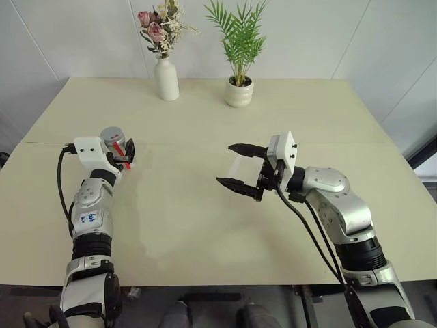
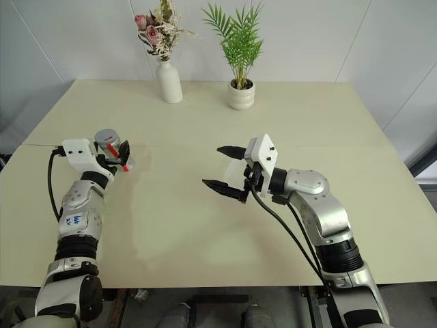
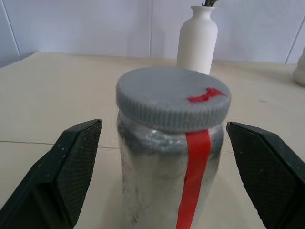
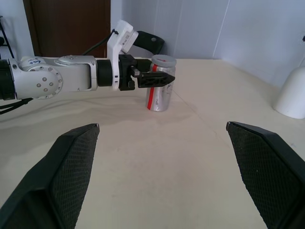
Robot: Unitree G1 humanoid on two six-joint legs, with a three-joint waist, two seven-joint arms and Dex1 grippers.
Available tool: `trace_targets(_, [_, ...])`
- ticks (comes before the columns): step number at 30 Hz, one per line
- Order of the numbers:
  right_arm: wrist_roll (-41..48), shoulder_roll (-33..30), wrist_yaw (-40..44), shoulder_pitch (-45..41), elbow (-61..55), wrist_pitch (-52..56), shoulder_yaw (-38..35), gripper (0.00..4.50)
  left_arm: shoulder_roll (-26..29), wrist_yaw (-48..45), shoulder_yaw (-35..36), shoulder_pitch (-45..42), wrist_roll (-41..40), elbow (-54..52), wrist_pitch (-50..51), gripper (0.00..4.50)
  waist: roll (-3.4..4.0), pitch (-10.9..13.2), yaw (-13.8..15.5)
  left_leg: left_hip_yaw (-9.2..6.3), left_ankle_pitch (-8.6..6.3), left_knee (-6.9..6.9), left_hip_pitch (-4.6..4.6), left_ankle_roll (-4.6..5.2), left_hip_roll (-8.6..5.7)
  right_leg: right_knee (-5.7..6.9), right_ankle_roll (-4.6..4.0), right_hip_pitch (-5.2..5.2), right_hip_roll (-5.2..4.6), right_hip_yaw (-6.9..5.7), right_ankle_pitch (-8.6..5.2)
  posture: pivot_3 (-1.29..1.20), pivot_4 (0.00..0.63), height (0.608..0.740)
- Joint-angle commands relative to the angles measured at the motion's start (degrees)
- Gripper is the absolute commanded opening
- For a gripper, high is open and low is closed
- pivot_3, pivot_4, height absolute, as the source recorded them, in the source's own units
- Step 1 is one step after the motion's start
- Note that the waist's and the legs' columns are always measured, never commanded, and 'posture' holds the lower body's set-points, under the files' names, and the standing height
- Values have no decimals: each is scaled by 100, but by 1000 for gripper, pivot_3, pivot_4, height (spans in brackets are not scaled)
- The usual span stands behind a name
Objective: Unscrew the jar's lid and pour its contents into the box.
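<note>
My left gripper is ready to close, as my fingers are beside the jar's silvery side, below the grey lid (image 3: 171, 98). Closing now would hold the jar.
The jar (image 1: 115, 145) stands upright on the left of the table, silver with a red stripe down its side (image 3: 193, 181). Its grey lid (image 3: 171, 98) is on and bears a red arrow mark. My left gripper (image 1: 121, 152) is open, with one finger (image 3: 71, 162) on each side of the jar and a gap to the glass on both sides. The contents are hidden behind the cloudy wall. My right gripper (image 1: 225, 164) hovers open and empty at mid-table, pointing toward the jar (image 4: 159, 98). A faint clear square, the box (image 1: 242, 167), lies on the table behind its fingers.
A white vase with flowers (image 1: 166, 78) and a white pot with a green plant (image 1: 239, 92) stand at the back of the table (image 1: 205, 225). A seam runs across the table from the left edge toward the jar.
</note>
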Motion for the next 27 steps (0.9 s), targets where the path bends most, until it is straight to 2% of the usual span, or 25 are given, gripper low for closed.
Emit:
trace_targets(1, [130,45,-89,13,-314,-1,-141,4500,96,8,-51,-188,97,111,-231,4469,0,0,0,0,0,0,0,0,0,0,0,-1,0,0,0,0,150,740])
trace_targets(13, [185,82,-121,43,-342,29,-100,4500,45,447,-116,-211,271,193,-427,4469,0,0,1,0,-1,0,0,1,0,1,0,-1,0,0,0,0,150,740])
trace_targets(16, [183,103,-109,50,-326,21,-91,4500,50,598,-120,-194,331,186,-418,3870,0,0,1,0,0,0,0,1,0,1,0,-1,0,0,0,0,150,740])
trace_targets(20, [174,114,-92,60,-312,9,-87,4500,46,660,-126,-202,363,247,-424,2623,0,0,1,0,0,0,0,1,0,1,0,-1,0,0,0,0,150,740])
trace_targets(27, [164,111,-72,57,-303,-6,-92,4500,39,687,-117,-226,374,367,-430,2585,0,0,-1,0,0,0,0,1,0,3,0,-1,1,0,0,0,150,740])
